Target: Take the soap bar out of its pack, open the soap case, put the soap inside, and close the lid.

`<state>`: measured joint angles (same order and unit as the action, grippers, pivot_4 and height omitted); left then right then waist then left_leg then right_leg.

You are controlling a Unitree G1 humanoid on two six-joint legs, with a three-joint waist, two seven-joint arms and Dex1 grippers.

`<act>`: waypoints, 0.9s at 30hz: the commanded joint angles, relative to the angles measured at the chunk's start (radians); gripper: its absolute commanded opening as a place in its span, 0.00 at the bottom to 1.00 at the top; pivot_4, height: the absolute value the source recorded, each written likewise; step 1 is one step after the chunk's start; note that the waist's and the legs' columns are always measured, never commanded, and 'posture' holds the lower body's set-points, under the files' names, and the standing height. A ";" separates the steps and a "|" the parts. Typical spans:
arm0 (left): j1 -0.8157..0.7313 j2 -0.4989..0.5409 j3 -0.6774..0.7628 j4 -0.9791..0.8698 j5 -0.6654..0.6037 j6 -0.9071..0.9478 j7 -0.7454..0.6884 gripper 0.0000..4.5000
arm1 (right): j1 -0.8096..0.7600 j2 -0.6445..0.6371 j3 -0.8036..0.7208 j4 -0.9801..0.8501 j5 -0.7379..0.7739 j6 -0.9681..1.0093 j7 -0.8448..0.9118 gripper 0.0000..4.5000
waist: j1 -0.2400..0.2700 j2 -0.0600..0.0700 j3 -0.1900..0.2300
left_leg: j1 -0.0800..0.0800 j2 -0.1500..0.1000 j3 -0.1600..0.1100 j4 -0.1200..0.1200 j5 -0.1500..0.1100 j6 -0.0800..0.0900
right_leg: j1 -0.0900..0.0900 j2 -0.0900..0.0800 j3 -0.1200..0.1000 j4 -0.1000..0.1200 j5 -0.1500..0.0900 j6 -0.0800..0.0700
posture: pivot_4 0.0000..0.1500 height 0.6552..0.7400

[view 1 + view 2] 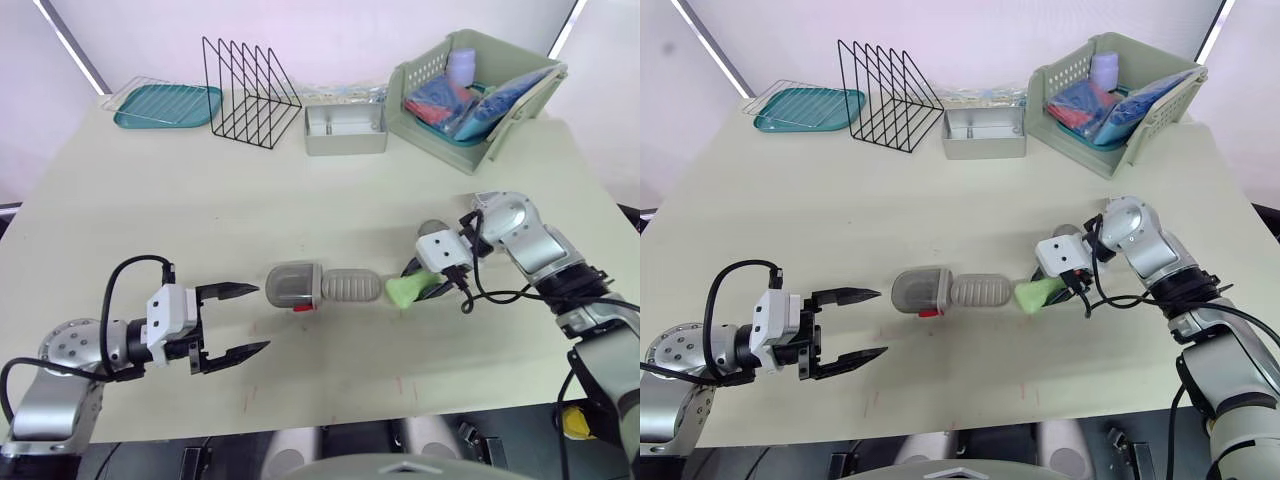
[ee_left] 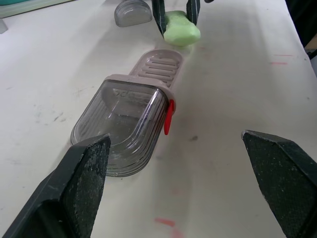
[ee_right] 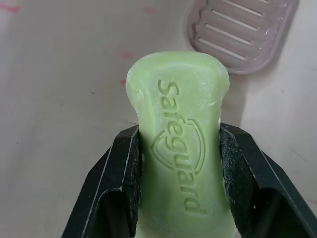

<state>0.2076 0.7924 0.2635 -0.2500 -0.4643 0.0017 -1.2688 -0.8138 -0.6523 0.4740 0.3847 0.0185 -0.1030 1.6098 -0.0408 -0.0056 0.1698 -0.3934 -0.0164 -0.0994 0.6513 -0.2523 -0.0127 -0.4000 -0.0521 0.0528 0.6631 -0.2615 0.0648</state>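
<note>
The soap case should be held steady for closing over the soap, so my left gripper should next grab the case by its clear lid (image 1: 292, 286) (image 2: 121, 124).
The soap case lies open in the middle of the table: its clear lid (image 1: 292, 286) with a red latch (image 2: 169, 116) is flipped to the left, and its ribbed tray (image 1: 351, 286) sits to the right. My right gripper (image 1: 425, 284) is shut on the green soap bar (image 3: 178, 144), which it holds low just right of the ribbed tray (image 3: 242, 30). My left gripper (image 1: 236, 322) stands open a short way left of the lid (image 2: 121, 124), fingers (image 2: 79, 183) wide apart with nothing between them.
A small grey piece (image 1: 433, 229) lies behind my right gripper. Along the far edge stand a teal tray (image 1: 168, 105), a black wire rack (image 1: 250, 92), a grey metal box (image 1: 345, 130) and a green basket (image 1: 470, 95) with packs.
</note>
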 commanded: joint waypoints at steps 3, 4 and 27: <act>0.001 -0.011 0.022 0.006 -0.026 0.011 0.034 1.00 | -0.098 0.000 -0.064 -0.172 0.108 0.299 -0.019 0.37 | -0.003 0.000 0.000 | 0.000 0.001 -0.001 0.000 0.000 0.000 | -0.001 0.000 0.000 0.000 0.000 0.000 | 1.00 1.00; -0.001 -0.012 0.025 0.010 -0.028 0.016 0.041 1.00 | -0.101 0.018 -0.069 -0.216 0.107 0.384 -0.057 0.37 | -0.003 0.000 0.000 | 0.000 0.001 -0.002 -0.001 0.000 0.000 | -0.001 0.001 0.000 0.000 0.000 0.000 | 1.00 1.00; -0.002 -0.016 0.019 -0.024 -0.028 0.039 0.098 1.00 | -0.014 0.175 0.098 -0.520 0.044 0.913 -0.428 0.37 | -0.001 0.000 0.000 | -0.004 -0.003 -0.005 -0.001 0.000 0.000 | -0.005 0.000 0.000 0.001 0.000 0.000 | 1.00 1.00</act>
<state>0.2078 0.7736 0.2657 -0.2519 -0.4757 0.0425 -1.1736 -0.8115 -0.4745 0.5762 -0.1092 0.0491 0.8040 1.1796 -0.0415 -0.0054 0.1699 -0.3977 -0.0198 -0.1045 0.6500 -0.2523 -0.0128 -0.4050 -0.0524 0.0524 0.6640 -0.2611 0.0644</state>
